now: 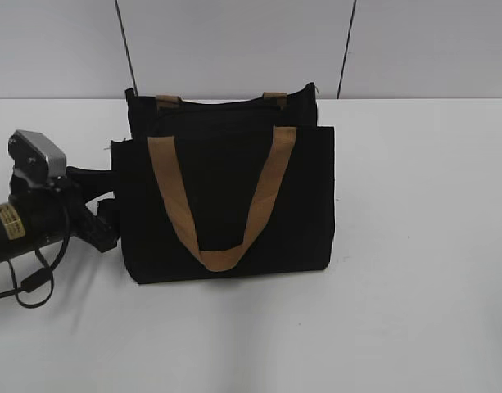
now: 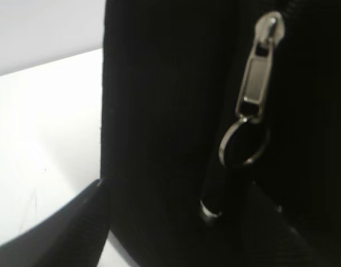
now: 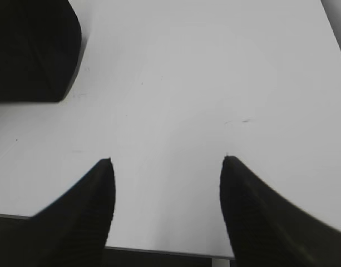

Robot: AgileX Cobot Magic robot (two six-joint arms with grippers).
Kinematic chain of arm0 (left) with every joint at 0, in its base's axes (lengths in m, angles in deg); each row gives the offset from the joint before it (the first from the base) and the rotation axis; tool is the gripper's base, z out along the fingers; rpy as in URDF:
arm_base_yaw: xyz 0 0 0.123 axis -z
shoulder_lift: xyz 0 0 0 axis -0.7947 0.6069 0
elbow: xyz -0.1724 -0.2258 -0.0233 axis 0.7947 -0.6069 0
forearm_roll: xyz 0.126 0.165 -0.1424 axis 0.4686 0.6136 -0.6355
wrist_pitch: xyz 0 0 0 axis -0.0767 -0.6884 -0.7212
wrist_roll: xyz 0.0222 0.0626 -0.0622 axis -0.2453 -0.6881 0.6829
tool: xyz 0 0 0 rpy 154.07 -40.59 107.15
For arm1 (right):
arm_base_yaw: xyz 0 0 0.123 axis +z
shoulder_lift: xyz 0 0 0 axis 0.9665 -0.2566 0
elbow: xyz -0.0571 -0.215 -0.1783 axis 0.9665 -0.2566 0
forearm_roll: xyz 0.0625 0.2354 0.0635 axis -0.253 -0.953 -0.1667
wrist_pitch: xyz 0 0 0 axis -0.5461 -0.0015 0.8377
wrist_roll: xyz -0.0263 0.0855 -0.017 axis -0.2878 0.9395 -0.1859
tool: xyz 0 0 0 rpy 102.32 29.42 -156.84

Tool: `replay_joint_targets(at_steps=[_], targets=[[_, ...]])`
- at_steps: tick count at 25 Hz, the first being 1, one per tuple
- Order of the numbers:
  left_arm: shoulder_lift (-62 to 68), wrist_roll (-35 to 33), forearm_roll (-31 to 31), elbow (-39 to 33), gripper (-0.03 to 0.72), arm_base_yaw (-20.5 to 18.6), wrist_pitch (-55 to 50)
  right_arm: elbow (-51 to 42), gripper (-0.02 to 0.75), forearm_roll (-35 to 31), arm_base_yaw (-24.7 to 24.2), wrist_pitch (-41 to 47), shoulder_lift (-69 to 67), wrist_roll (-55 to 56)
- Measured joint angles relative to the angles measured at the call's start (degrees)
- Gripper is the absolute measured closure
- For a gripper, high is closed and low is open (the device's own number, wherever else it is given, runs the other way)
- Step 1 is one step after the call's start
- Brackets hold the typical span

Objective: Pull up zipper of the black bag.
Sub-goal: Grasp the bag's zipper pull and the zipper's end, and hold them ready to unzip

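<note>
My left gripper pinches the zipper by its metal-tipped tail end (image 2: 211, 208) next, since the zipper's cloth tape (image 2: 218, 177) hangs slack below the pull ring.
The black bag (image 1: 226, 205) stands upright on the white table, its tan strap handle (image 1: 165, 176) hanging down the front. My left gripper (image 1: 107, 221) is at the bag's left side, low down. In the left wrist view the silver zipper slider (image 2: 259, 72), with its pull tab and a ring, hangs on the black fabric just ahead. My left gripper (image 2: 178, 189) is open, its fingers spread on either side of the bag's side; the right finger barely shows against the black. My right gripper (image 3: 167, 161) is open and empty over bare table, with a corner of the bag (image 3: 31, 50) to its upper left.
The white table (image 1: 414, 246) stretches round the bag. A grey wall stands behind it. The left arm's black cable (image 1: 29, 282) loops on the table at the far left. The table's front edge (image 3: 159, 250) shows under the right gripper.
</note>
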Motion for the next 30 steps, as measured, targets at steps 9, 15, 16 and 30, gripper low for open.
replay_joint_targets(at_steps=[9,15,16,30], targets=[[2.73,0.29,1.81,5.59,0.148,0.78,-1.03,0.0,0.271,0.0,0.0,0.0,0.0,0.0],[4.46,0.31,2.81,7.46,0.184,0.78,-1.48,0.0,0.271,0.0,0.0,0.0,0.0,0.0],[4.46,0.31,3.01,7.79,0.198,0.83,-1.55,0.0,0.271,0.0,0.0,0.0,0.0,0.0],[4.53,4.69,7.78,8.26,0.528,0.83,-0.09,0.0,0.271,0.0,0.0,0.0,0.0,0.0]])
